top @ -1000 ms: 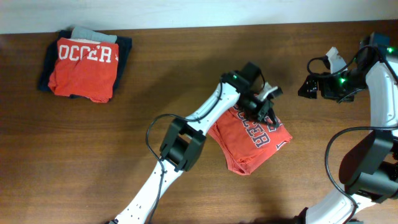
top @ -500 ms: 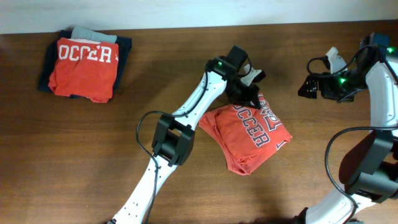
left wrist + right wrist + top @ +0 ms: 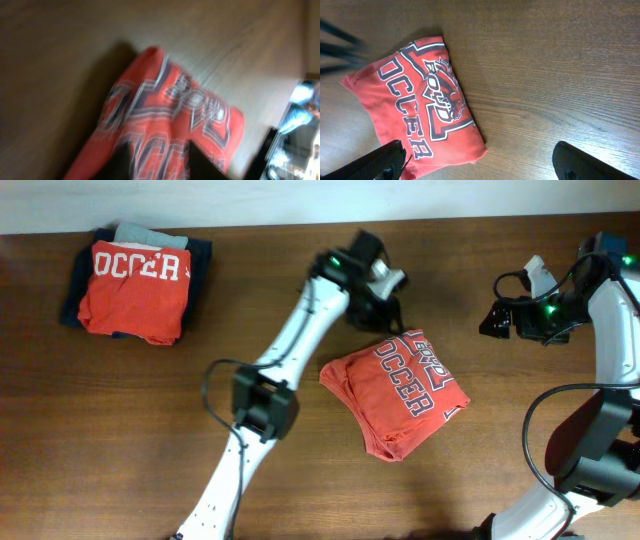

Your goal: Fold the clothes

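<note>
My left gripper is about to grab the folded red T-shirt [image 3: 397, 390] by its edge facing the stack [image 3: 343, 394]. It can then lay it on the stack still folded.
The clothes item is a folded red T-shirt [image 3: 397, 390] with a large white-and-navy "SOCCER" print, lying flat on the wooden table right of centre. It also shows in the left wrist view [image 3: 170, 105], blurred, and in the right wrist view [image 3: 415, 105]. My left gripper [image 3: 385, 305] hovers just beyond the shirt's far edge, open and empty; in its own view [image 3: 157, 160] the shirt shows between the dark fingers. My right gripper [image 3: 492, 320] is to the right of the shirt, raised, open wide and empty [image 3: 480, 152].
A stack of folded clothes [image 3: 135, 285], with a red "SOCCER" shirt on top of dark and grey ones, sits at the far left of the table. Bare wood [image 3: 130, 430] lies between the stack and the shirt. The table's far edge [image 3: 300, 222] meets a white wall.
My left gripper has lifted off the folded shirt and moved up and to the left, towards the far edge. The shirt stays flat. The right arm has not moved.
</note>
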`<state>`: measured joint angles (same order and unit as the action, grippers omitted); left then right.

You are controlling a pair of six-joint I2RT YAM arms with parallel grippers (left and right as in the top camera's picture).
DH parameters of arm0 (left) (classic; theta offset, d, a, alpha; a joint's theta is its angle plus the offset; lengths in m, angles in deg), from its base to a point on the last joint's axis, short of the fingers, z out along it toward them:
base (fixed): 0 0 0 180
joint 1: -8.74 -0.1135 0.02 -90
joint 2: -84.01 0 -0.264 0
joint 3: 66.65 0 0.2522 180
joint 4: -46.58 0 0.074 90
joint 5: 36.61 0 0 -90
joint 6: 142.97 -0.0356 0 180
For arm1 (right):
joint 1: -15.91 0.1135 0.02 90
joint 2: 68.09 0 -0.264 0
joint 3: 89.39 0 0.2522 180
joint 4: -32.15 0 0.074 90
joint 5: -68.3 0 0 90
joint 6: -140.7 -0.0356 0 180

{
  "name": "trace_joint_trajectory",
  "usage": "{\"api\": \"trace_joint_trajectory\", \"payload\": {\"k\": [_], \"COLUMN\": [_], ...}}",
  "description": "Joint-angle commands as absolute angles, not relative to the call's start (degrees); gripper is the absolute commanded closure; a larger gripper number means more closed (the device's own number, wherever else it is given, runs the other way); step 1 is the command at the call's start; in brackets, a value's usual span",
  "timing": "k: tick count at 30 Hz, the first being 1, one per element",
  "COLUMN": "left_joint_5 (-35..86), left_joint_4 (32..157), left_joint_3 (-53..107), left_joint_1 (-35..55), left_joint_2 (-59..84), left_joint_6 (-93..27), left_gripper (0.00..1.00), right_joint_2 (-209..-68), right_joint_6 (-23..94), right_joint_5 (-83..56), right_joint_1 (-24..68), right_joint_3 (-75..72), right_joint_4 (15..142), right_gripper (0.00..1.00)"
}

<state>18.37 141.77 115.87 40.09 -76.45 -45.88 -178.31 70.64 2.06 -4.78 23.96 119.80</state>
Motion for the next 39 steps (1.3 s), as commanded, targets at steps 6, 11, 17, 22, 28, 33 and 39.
{"api": "trace_joint_trajectory", "payload": {"k": [6,11,17,22,28,33,39], "left_joint_5": [36.51,39.20,52.97,53.80,53.19,47.94,46.26], "left_joint_4": [157.07,157.07,156.35,151.32,149.51,149.51,149.70], "left_joint_3": [117.19,108.47,98.78,95.37,94.98,94.91,93.91], "left_joint_1": [38.95,40.66,42.93,44.66,45.49,45.45,45.49], "left_joint_2": [-68.10,-68.12,-68.12,-68.12,-68.12,-68.12,-68.12], "left_joint_6": [-54.45,-55.17,-46.43,-45.71,-45.68,-47.39,-50.01], "left_gripper": [0.05,0.01,0.01,0.01,0.01,0.01,0.01], "right_joint_2": [-178.09,-178.09,-178.09,-178.09,-178.09,-178.09,-178.09], "right_joint_6": [71.03,71.06,71.06,71.03,71.03,71.03,71.06], "right_joint_5": [1.56,1.56,1.56,1.56,1.56,1.56,1.56], "right_joint_1": [-4.80,-4.80,-4.80,-4.80,-4.80,-4.80,-4.80], "right_joint_3": [24.66,24.66,24.66,24.66,24.66,24.66,24.66], "right_joint_4": [119.82,119.80,119.82,119.80,119.80,119.82,119.82], "right_gripper": [0.01,0.01,0.01,0.01,0.01,0.01,0.01]}}
